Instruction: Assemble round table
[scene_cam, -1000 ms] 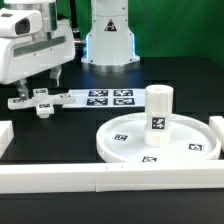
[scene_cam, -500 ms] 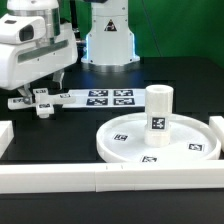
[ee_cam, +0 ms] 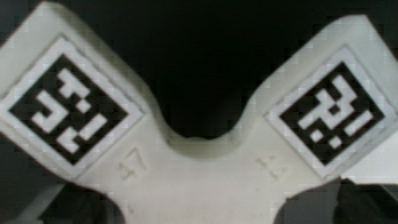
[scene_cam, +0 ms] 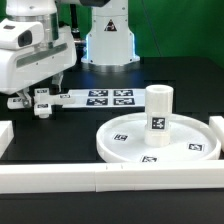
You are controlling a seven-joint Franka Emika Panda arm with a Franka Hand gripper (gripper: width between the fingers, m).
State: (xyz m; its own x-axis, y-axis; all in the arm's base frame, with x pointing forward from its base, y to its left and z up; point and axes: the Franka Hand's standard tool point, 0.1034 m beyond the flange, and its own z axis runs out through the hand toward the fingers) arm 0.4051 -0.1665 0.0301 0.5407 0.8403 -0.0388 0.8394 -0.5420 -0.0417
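Observation:
My gripper next grabs the cross-shaped piece (scene_cam: 24, 101) by its middle (scene_cam: 42, 98) to set the table's base onto the stubby tagged post.
The cross-shaped piece (scene_cam: 24, 101) lies on the black table at the exterior view's left. My gripper (scene_cam: 42, 94) is low over its middle, fingers down on either side of it, jaws apart. In the wrist view the cross-shaped piece (ee_cam: 196, 170) fills the frame, with two tagged arms spread in a V. The large round disc (scene_cam: 128, 141) lies at the exterior view's right front. The stubby tagged post (scene_cam: 159, 108) stands upright on it. Whether the fingers touch the cross piece is hidden.
The marker board (scene_cam: 105, 98) lies just to the right of the cross piece. White border rails run along the front (scene_cam: 100, 181), the left (scene_cam: 5, 134) and the right (scene_cam: 217, 127). The arm's base (scene_cam: 108, 42) stands at the back.
My gripper has come down over the cross-shaped piece. The disc and the post have not moved.

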